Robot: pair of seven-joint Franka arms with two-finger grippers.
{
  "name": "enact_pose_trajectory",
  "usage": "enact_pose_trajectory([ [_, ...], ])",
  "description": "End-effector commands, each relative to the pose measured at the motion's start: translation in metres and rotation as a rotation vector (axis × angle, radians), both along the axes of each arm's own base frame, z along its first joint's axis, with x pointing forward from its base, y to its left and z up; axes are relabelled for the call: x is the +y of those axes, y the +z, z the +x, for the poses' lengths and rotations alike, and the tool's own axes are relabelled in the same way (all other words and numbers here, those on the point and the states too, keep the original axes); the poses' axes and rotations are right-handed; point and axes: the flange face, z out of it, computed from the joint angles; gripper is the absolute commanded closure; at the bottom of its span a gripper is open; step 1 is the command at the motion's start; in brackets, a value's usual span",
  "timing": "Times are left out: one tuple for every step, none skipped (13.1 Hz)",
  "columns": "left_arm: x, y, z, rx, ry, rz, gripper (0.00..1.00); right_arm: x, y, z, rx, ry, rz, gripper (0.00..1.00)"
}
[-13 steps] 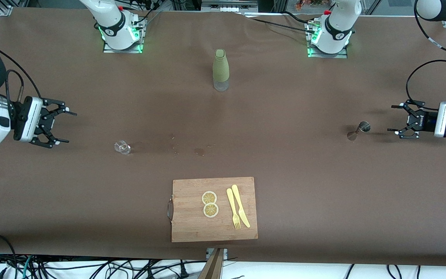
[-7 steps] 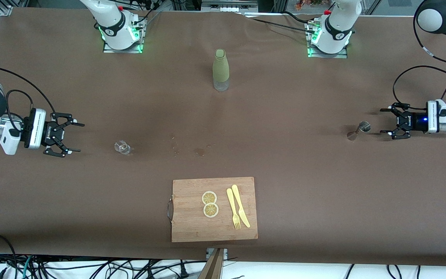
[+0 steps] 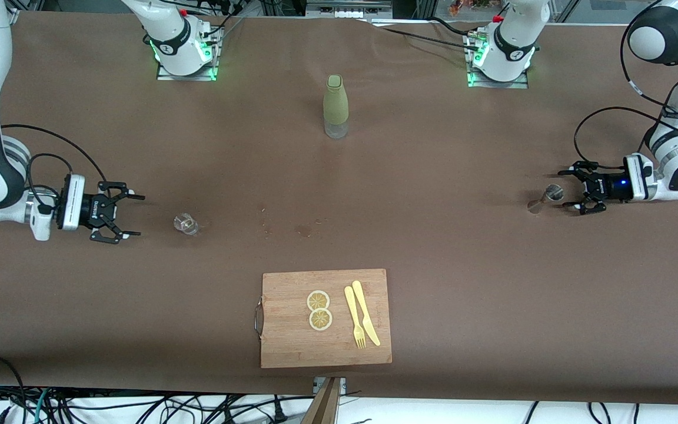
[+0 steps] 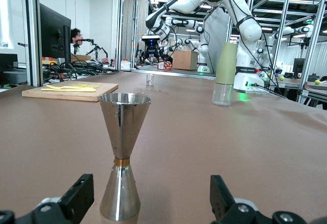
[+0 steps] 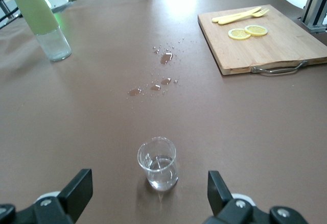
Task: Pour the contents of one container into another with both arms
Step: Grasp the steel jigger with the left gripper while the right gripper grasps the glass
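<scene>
The steel jigger's middle (image 3: 544,198) (image 4: 122,162) is still beyond my left gripper's fingers, so they would miss if they closed now. My left gripper should first move about 5 cm forward, toward the jigger's middle, and about 1 cm down, then close on the middle.
A steel hourglass jigger (image 3: 547,196) (image 4: 122,152) stands upright near the left arm's end of the table. My left gripper (image 3: 568,189) (image 4: 150,203) is low at table height, open, its fingers just short of the jigger, nothing held. A small clear glass (image 3: 186,223) (image 5: 158,163) with a little liquid stands toward the right arm's end. My right gripper (image 3: 133,215) (image 5: 148,196) is open, low over the table, a short gap from the glass.
A green-sleeved bottle (image 3: 335,106) stands mid-table nearer the bases. A wooden cutting board (image 3: 292,347) with two lemon slices (image 3: 318,309), a yellow fork and knife (image 3: 361,321) lies near the front edge. Spilled drops (image 3: 303,229) wet the cloth mid-table.
Both grippers have dropped lower and moved inward. The left one closed in on the jigger; the right one came nearer the glass. Both stay open.
</scene>
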Motion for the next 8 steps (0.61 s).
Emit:
enact_pose_trajectory([
  [-0.014,-0.004,0.003,-0.119,-0.002,-0.002,0.0,0.001,-0.021,0.0,-0.015,-0.008,0.075,0.0],
  [-0.022,-0.005,0.007,-0.119,-0.015,-0.005,0.0,0.002,-0.028,0.0,-0.018,-0.017,0.092,0.0],
  [-0.028,-0.006,0.011,-0.123,-0.013,-0.008,0.0,0.006,-0.037,-0.001,-0.017,-0.022,0.111,0.0],
  [-0.032,-0.013,0.011,-0.119,-0.008,-0.017,0.0,0.011,-0.045,-0.001,-0.02,-0.028,0.13,0.0],
  [-0.034,-0.017,0.012,-0.117,-0.005,-0.021,0.0,0.015,-0.053,-0.001,-0.026,-0.031,0.151,0.01],
  [-0.037,-0.02,0.014,-0.14,-0.004,-0.024,0.0,0.018,-0.059,-0.002,-0.033,-0.03,0.163,0.01],
  [-0.043,-0.023,0.017,-0.147,-0.006,-0.024,0.0,0.02,-0.068,-0.004,-0.043,-0.024,0.176,0.01],
  [-0.044,-0.022,0.018,-0.149,-0.006,-0.022,0.0,0.021,-0.077,-0.006,-0.053,-0.019,0.188,0.01],
])
